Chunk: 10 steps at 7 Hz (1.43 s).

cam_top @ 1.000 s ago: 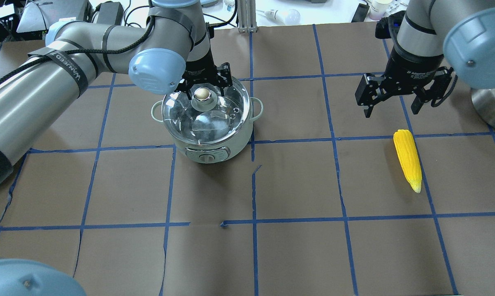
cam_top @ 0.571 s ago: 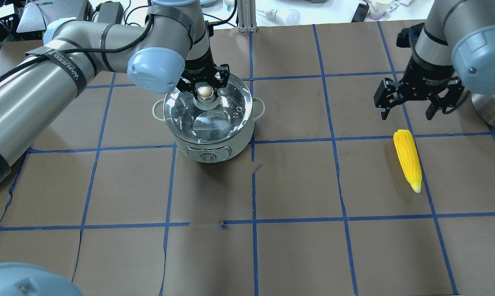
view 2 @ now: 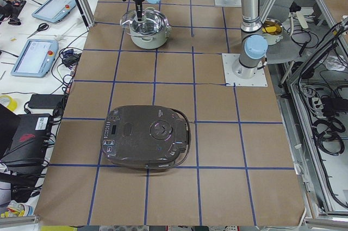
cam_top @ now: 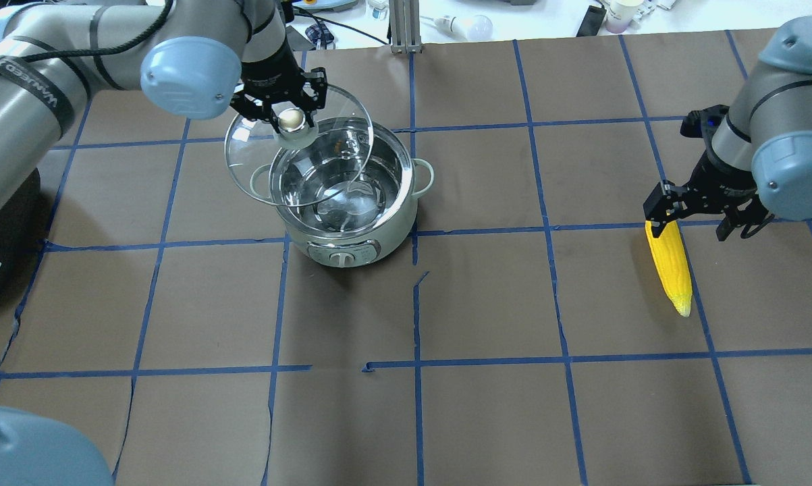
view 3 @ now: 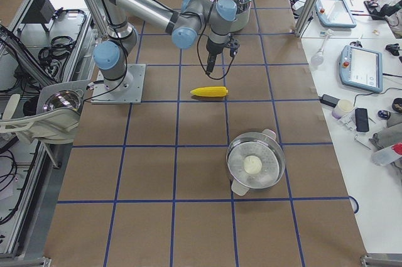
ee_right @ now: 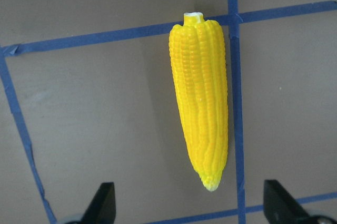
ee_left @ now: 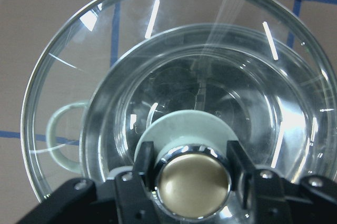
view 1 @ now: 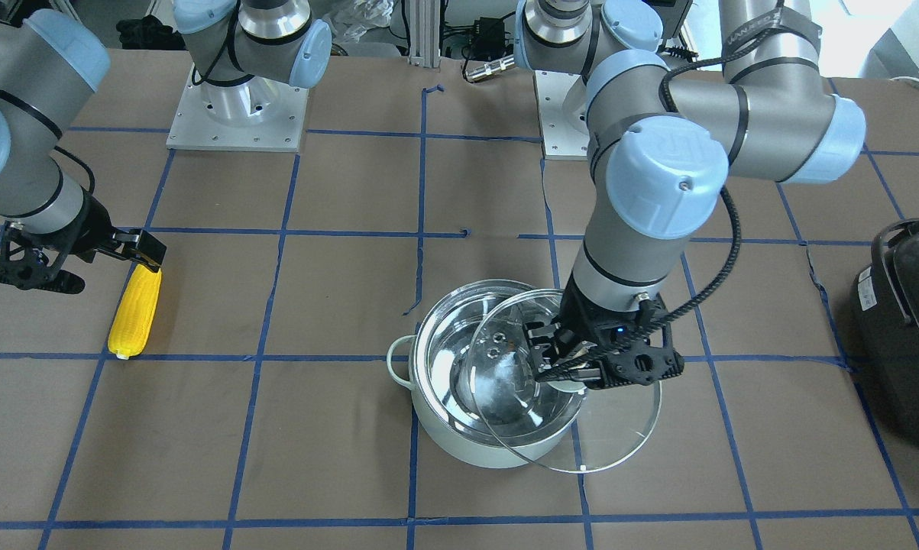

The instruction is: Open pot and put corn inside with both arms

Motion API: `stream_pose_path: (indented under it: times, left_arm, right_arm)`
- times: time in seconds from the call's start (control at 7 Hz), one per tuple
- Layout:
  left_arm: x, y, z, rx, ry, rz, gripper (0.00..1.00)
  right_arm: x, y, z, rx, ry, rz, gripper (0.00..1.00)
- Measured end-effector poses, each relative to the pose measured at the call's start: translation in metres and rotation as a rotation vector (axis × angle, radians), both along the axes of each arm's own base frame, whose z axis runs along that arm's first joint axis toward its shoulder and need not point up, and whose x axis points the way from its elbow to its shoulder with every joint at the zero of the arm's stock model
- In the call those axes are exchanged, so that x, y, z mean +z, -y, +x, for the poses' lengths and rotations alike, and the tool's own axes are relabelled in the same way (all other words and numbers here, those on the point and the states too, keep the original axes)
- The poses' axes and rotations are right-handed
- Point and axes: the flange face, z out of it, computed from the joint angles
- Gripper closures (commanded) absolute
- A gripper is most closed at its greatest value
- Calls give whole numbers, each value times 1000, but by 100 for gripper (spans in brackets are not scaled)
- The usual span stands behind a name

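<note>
My right gripper should next grab the yellow corn around its middle (view 1: 137, 310), because the long cob (view 1: 130, 338) reaches far out to both ends.
The mint-green pot (cam_top: 352, 226) stands left of the table's centre, its steel inside partly uncovered. My left gripper (cam_top: 291, 116) is shut on the brass knob (ee_left: 194, 184) of the clear glass lid (cam_top: 257, 169). It holds the lid tilted above the pot's far-left rim, as the front view (view 1: 619, 435) also shows. The yellow corn (cam_top: 670, 266) lies flat at the right, thick end away from me. My right gripper (cam_top: 692, 226) is open over that thick end. In the right wrist view the corn (ee_right: 202, 113) lies between and beyond the fingertips (ee_right: 102, 205), untouched.
A black appliance (view 1: 906, 321) sits at the table's left end; it also shows in the exterior left view (view 2: 147, 138). A steel bowl (view 3: 254, 166) with a white ball in it stands beyond the corn at the right end. The arm bases (view 1: 237, 107) are at the robot's side.
My left gripper has lifted the lid off the pot and carried it left and back. My right gripper has come toward me and lower, over the corn's thick end.
</note>
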Motion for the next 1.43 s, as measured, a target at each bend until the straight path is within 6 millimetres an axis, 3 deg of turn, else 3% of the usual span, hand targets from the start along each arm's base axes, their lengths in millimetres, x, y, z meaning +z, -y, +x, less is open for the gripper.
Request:
stream_pose_path:
  times: [0.14,0.43,0.71,0.86,1.0,1.14,1.43]
  left_arm:
    - [1,8,35,1,4,10,100]
    - [-5,11,109,-25,14,48,100]
    - [-34,0,187,-70,15,108,100]
    - [-57,-6,212,-97,15,115,100]
    - [-83,-12,229,-108,19,105,100]
    - [-108,-22,240,-105,22,94,100]
    - [-143,-41,247,-97,20,84,100]
  right_arm:
    - [-29,5,-5,11,0,5,0]
    - [-66,13,-9,17,10,37,0]
    - [-91,19,-15,24,-20,55,4]
    - [-98,19,-17,26,-32,64,23]
    - [-104,19,-17,25,-33,73,64]
    - [-109,19,-18,23,-30,84,100]
    - [-110,20,-18,13,-29,88,100]
